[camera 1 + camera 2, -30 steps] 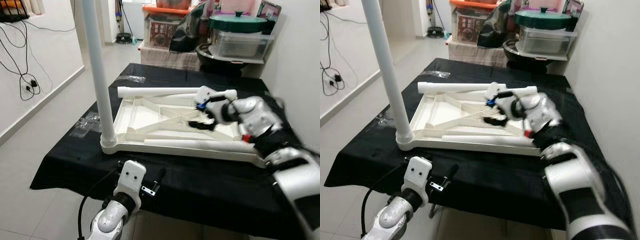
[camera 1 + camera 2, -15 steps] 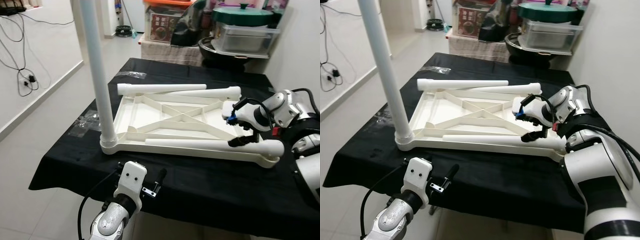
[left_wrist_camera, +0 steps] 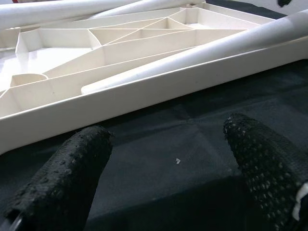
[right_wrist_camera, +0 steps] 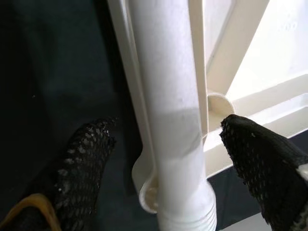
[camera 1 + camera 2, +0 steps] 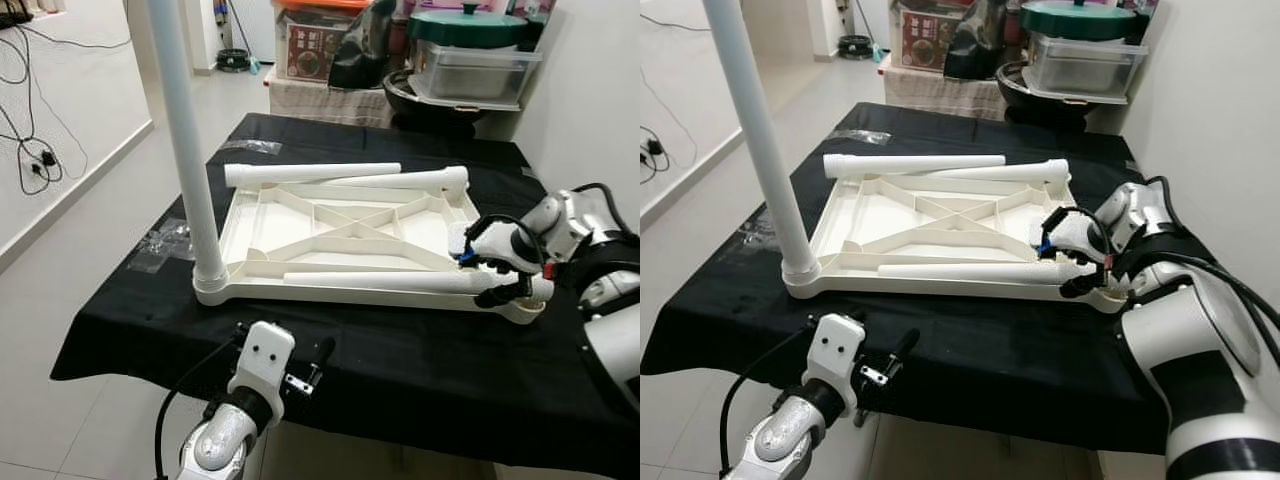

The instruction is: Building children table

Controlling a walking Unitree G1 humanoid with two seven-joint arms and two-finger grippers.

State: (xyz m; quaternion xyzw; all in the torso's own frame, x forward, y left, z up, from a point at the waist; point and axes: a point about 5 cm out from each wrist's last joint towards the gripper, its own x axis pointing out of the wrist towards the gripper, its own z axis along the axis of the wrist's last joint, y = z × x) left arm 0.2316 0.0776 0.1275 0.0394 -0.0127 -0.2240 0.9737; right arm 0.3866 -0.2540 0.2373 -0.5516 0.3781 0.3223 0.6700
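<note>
The robot's right gripper will build the children's table, so next it will grab the loose front leg by its ringed end [image 5: 530,288] [image 4: 185,202].
The white children's tabletop [image 5: 300,215] lies upside down on a black-clothed table [image 5: 420,350]. One white leg [image 5: 185,150] stands upright in its near left corner. A second leg [image 5: 380,282] lies along the front rim, and two more legs [image 5: 310,173] lie across the back. My right gripper [image 5: 1068,262] is open and straddles the right end of the front leg [image 4: 168,110], with a gap on each side of it. My left gripper [image 3: 167,126] is open and holds nothing, low before the table's front edge.
Stacked boxes [image 5: 320,45], a green-lidded pot [image 5: 465,25] and a clear tub [image 5: 475,75] stand behind the table. A wall runs close along the right. Clear plastic wrap [image 5: 165,245] lies on the cloth's left edge. Cables [image 5: 35,160] hang on the left wall above open floor.
My right gripper has swung from over the tabletop's middle to its front right corner and come down around the end of the front leg. The camera has shifted a little.
</note>
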